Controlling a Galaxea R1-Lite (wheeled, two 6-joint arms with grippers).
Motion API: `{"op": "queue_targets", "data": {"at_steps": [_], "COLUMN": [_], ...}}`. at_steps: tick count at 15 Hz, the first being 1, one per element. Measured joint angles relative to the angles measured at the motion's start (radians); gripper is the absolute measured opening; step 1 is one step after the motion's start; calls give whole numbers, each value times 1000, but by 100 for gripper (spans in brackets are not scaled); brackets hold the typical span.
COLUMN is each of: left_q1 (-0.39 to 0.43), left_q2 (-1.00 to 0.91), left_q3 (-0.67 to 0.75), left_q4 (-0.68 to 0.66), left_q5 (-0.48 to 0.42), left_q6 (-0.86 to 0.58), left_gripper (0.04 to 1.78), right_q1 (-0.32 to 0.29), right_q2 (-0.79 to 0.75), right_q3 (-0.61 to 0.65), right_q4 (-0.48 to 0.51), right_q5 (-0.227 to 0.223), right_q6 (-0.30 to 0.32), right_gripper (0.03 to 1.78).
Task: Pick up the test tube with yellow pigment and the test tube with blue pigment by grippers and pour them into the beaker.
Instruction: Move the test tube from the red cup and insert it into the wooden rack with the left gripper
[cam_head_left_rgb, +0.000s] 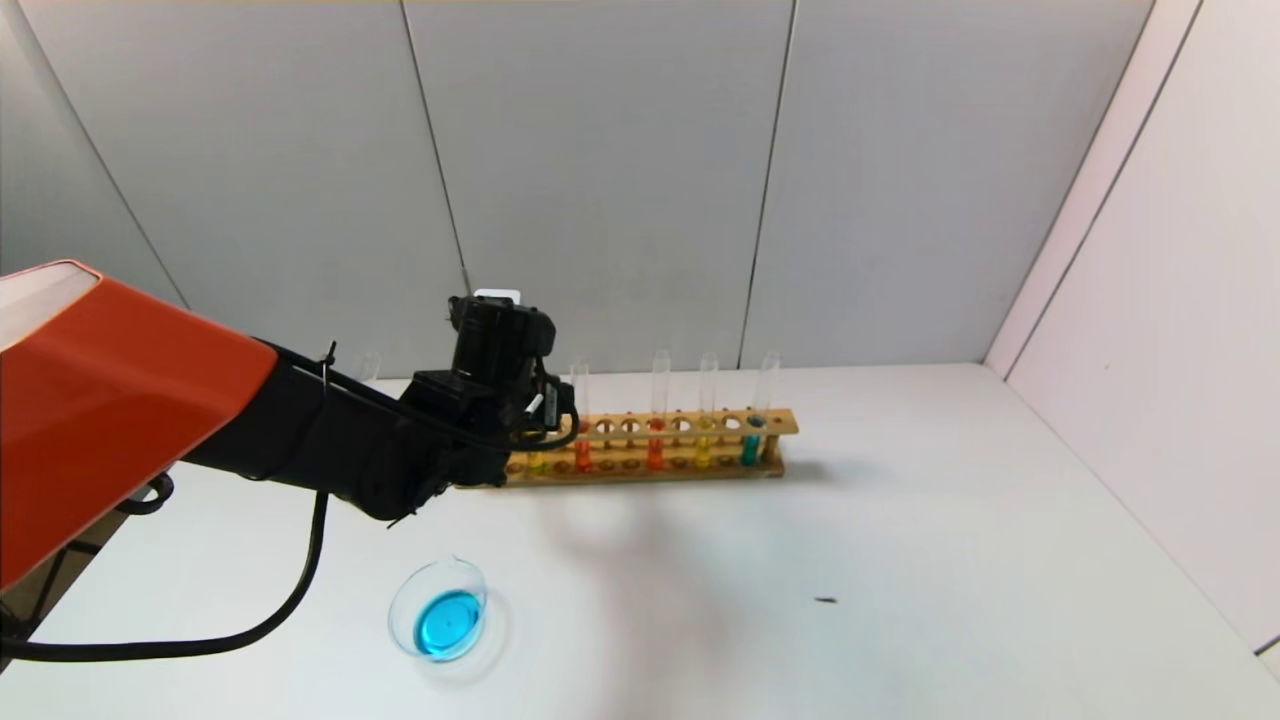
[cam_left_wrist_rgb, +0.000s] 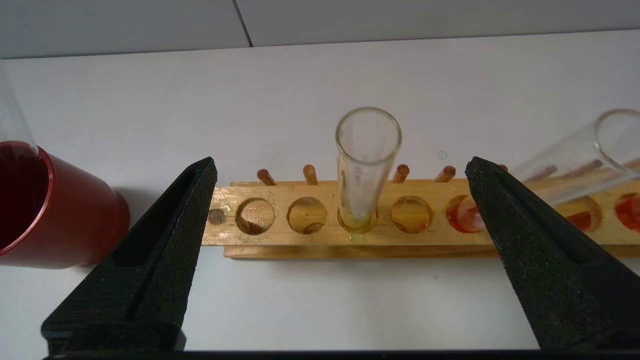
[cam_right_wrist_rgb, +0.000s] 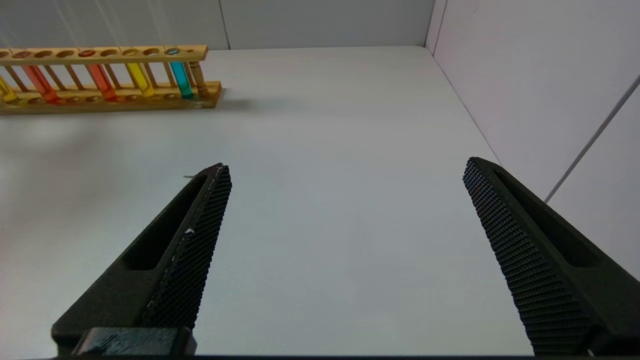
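The left gripper grabs the test tube by its bare upper glass below its rim (cam_left_wrist_rgb: 364, 175) next, since the wooden rack closes around the test tube's lower end.
A wooden rack (cam_head_left_rgb: 690, 468) stands at the back of the table. A tube with a little yellow liquid (cam_left_wrist_rgb: 367, 165) stands in the rack's third hole from its left end. My left gripper (cam_left_wrist_rgb: 342, 162) is open, with its fingers either side of this tube and short of it. In the head view the left gripper (cam_head_left_rgb: 520, 420) covers most of that tube. Another yellow tube (cam_head_left_rgb: 705, 450) and the blue tube (cam_head_left_rgb: 752, 448) stand near the rack's right end. The beaker (cam_head_left_rgb: 440, 612) holds blue liquid at the front left. My right gripper (cam_right_wrist_rgb: 346, 165) is open and empty over bare table.
Two tubes with orange-red liquid (cam_head_left_rgb: 583, 455) (cam_head_left_rgb: 656, 452) stand in the rack. A dark red cup (cam_left_wrist_rgb: 55, 215) with a clear tube in it stands just left of the rack's end. Walls close the back and the right side.
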Motion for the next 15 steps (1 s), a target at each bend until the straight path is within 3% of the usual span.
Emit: {"op": "queue_targets", "data": {"at_steps": [10, 13, 15], "left_q1": [7, 7, 6], "left_q2": [74, 76, 74], "left_q3": [-67, -63, -59], "left_q4": [0, -1, -1], "left_q5": [-3, -2, 0], "left_q6": [3, 3, 3], "left_gripper": [174, 155, 130], "right_q1": [0, 0, 0], "right_q2": [0, 0, 0], "right_q3": [0, 0, 0], "right_q4": [0, 0, 0], "right_q5": [0, 0, 0], "right_q6": [0, 0, 0], "right_gripper": [170, 170, 170]}}
